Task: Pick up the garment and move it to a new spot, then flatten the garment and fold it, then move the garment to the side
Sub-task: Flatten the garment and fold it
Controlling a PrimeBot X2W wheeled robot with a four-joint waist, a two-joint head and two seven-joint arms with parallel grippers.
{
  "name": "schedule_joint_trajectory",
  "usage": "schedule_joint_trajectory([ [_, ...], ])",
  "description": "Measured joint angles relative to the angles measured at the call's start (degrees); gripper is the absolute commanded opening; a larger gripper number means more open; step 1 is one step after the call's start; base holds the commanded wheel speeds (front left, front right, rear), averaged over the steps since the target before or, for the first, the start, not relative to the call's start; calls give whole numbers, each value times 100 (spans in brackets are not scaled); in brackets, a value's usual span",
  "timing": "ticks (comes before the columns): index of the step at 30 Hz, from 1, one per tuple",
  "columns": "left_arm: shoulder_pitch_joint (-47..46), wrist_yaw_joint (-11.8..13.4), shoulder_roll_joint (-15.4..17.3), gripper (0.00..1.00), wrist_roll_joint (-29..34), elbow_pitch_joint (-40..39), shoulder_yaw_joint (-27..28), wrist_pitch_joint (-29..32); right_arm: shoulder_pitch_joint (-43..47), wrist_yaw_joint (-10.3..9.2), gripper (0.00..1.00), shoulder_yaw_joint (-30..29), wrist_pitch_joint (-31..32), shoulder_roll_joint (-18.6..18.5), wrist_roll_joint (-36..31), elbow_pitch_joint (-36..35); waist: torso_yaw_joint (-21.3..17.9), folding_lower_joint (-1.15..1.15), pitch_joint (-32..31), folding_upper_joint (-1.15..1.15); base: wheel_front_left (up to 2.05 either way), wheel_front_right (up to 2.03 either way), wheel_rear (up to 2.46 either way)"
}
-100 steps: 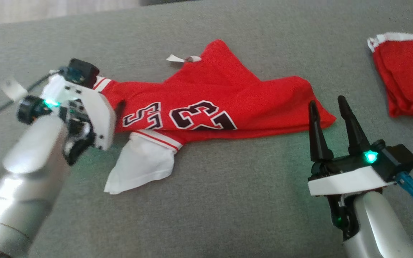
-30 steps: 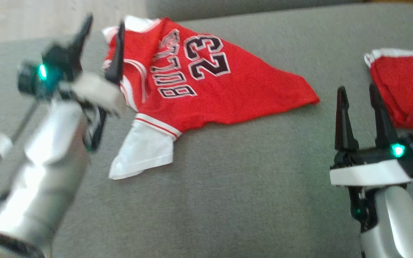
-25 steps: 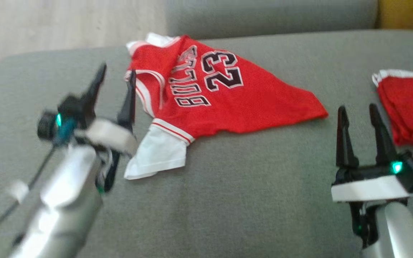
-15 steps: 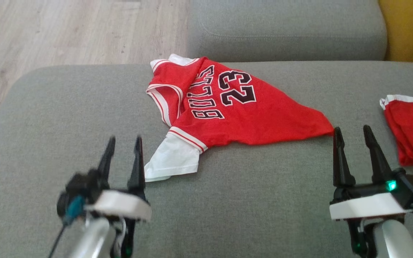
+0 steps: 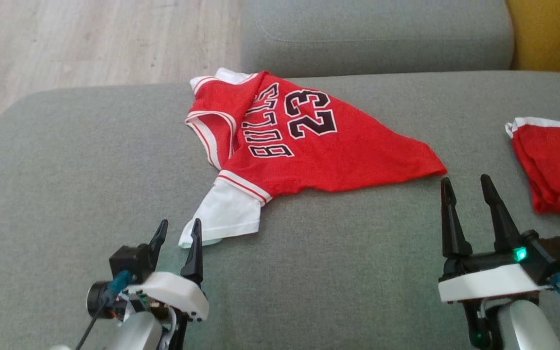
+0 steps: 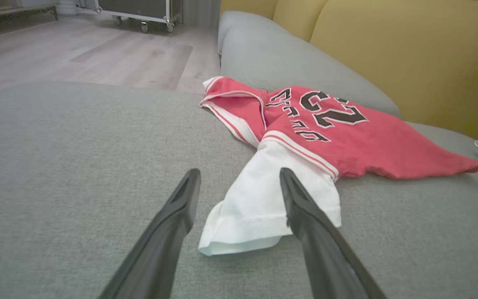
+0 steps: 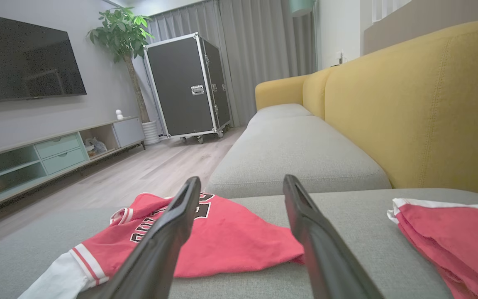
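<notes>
Next, the left gripper takes hold of the jersey by the white sleeve's hem corner, where a raised fold stands up from the cloth.
The garment is a red jersey with black "BULLS 23" lettering and a white sleeve; it lies crumpled on the grey sofa cushion. My left gripper hovers open at the lower left, its tips just short of the white sleeve. My right gripper stands open at the lower right, just near of the jersey's pointed hem corner. The right wrist view shows the jersey lying beyond the open fingers. Both grippers hold nothing.
A second red garment with white trim lies at the cushion's right edge, also seen as red cloth. A further grey cushion and yellow backrest lie beyond. Wood floor is past the cushion's left edge.
The head camera has tilted, shifting the whole picture. My left arm has drawn back from the jersey's collar to the near side by the white sleeve. The jersey now lies spread with its lettering up.
</notes>
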Motion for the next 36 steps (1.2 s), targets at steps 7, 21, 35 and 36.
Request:
schedule_joint_trajectory([
  [7, -414, 64, -59, 100, -108, 809, -20, 616, -51, 0, 100, 49, 0, 0, 11, 20, -180, 1, 217, 0, 0, 0, 0],
  [21, -844, 207, -92, 100, -196, 1556, -33, 931, -172, 0, 100, -8, 0, 0, 11, -23, -359, 0, 483, 0, 0, 0, 0],
  [35, -959, 5, -130, 0, -348, 1425, 52, 136, -237, 0, 100, -280, 0, 2, -182, 584, -224, 0, 424, 0, 0, 0, 0],
  [36, -961, 9, -123, 0, -339, 1339, 82, 27, -281, 0, 100, -354, 0, 2, -225, 716, -198, 0, 414, 0, 0, 0, 0],
])
